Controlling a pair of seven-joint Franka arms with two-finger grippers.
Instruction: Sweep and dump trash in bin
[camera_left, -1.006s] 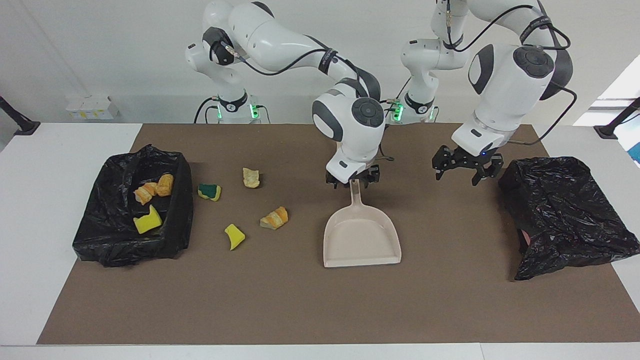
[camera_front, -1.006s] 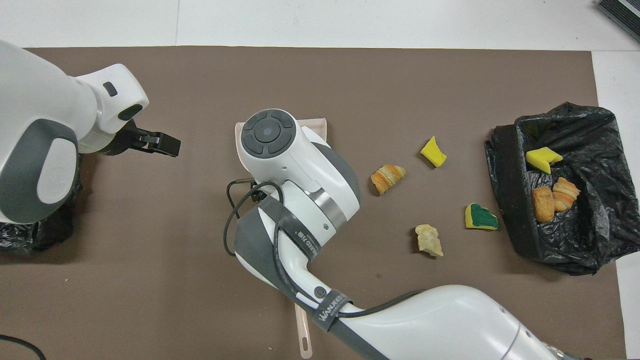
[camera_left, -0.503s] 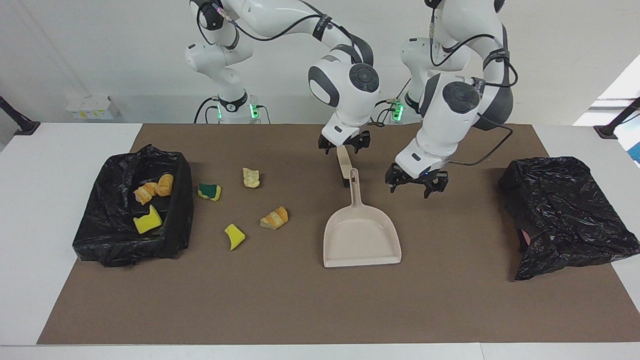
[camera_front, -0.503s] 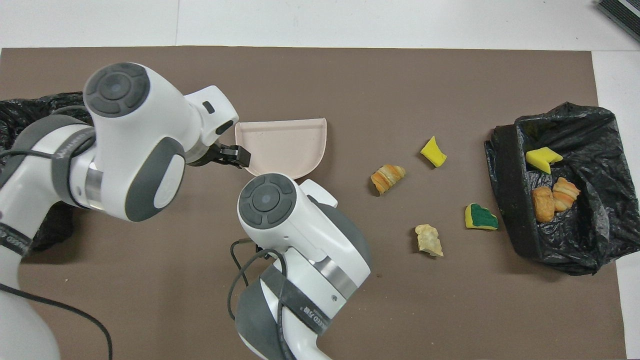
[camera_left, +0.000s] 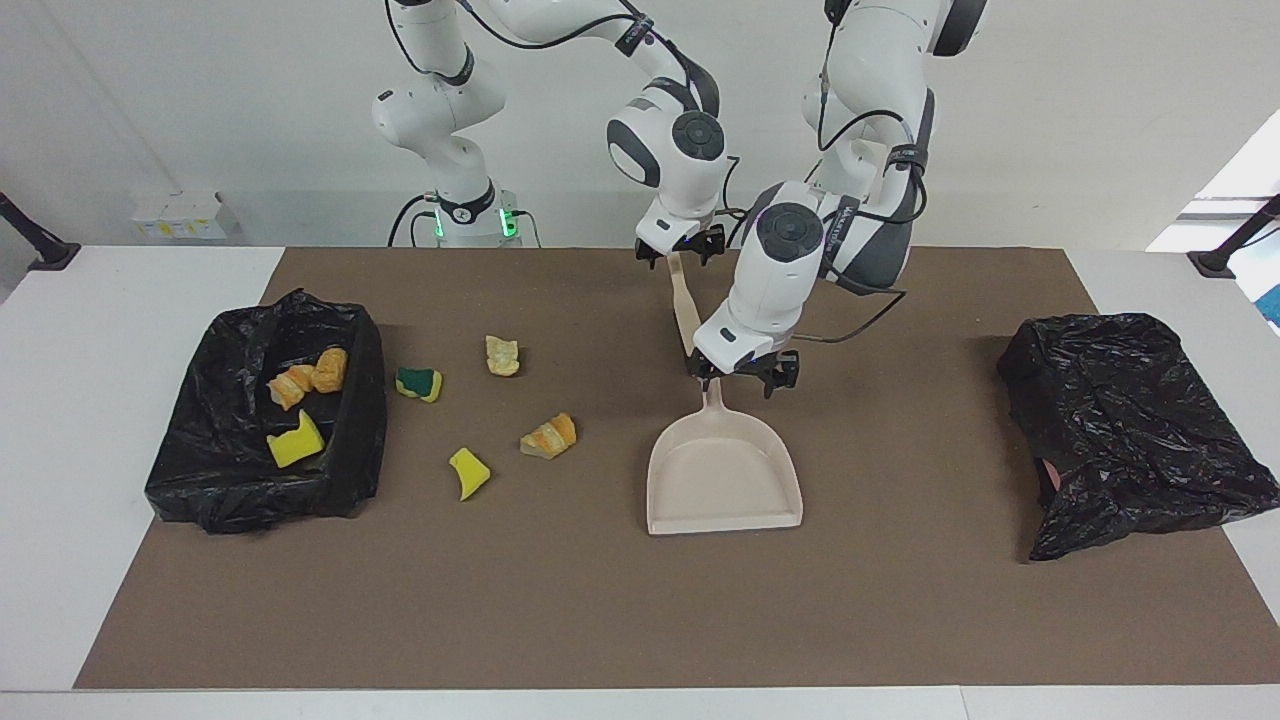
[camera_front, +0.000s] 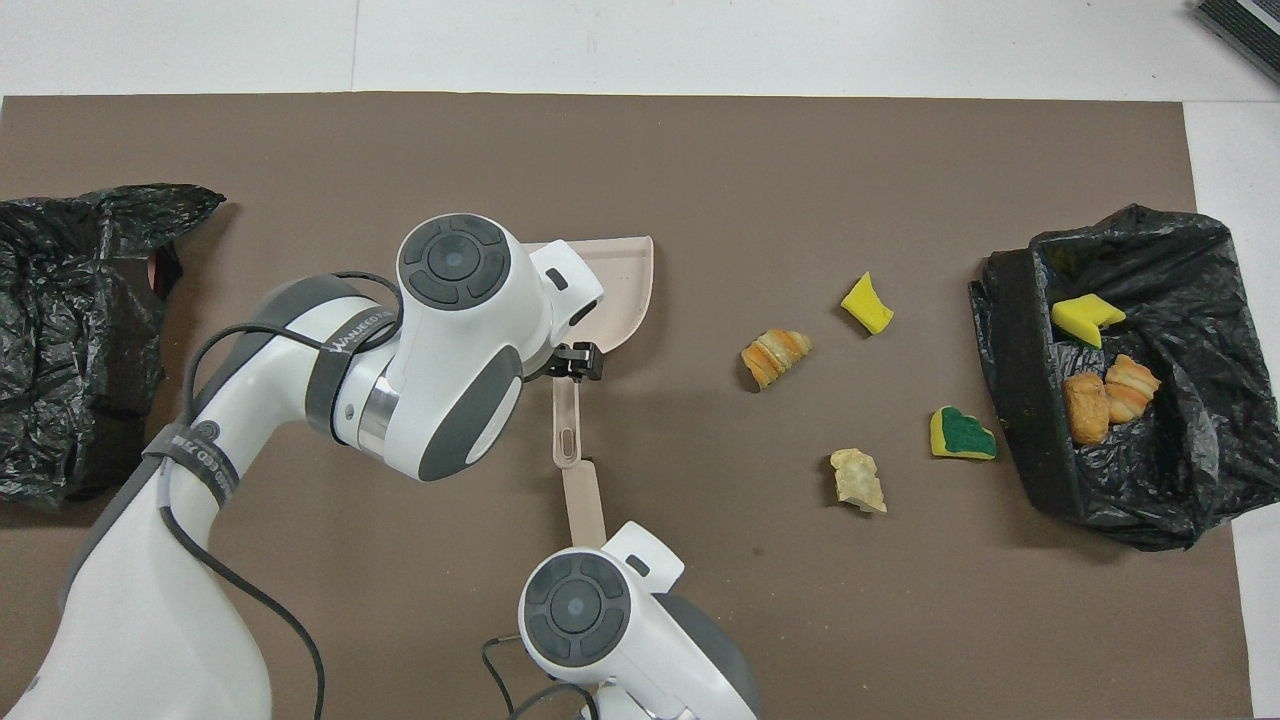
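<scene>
The dustpan's flat pan (camera_front: 621, 288) is too broad for my left gripper's fingers, so my left gripper needs to grab the beige dustpan by its slim handle (camera_front: 566, 408) next.
Several trash scraps lie on the brown mat: a green-yellow sponge (camera_left: 418, 383) (camera_front: 962, 434), a pale chunk (camera_left: 502, 356), an orange bread piece (camera_left: 549, 437) and a yellow sponge (camera_left: 468, 472). More scraps sit in the black-lined bin (camera_left: 360, 420) (camera_front: 1020, 400) at the right arm's end. My left gripper (camera_left: 745, 380) (camera_front: 577, 362) is open, its fingers astride the beige dustpan's (camera_left: 725, 480) handle. My right gripper (camera_left: 680, 257) is open over the handle end of the beige brush (camera_left: 684, 310) (camera_front: 583, 505), which lies nearer to the robots than the dustpan.
A crumpled black bag (camera_left: 1130, 430) (camera_front: 70, 320) sits at the left arm's end of the mat. White table (camera_left: 90, 330) borders the mat at both ends.
My left arm swung from beside the black bag to the dustpan's handle. My right gripper drew back from that handle along the brush toward the robots. The scraps did not move.
</scene>
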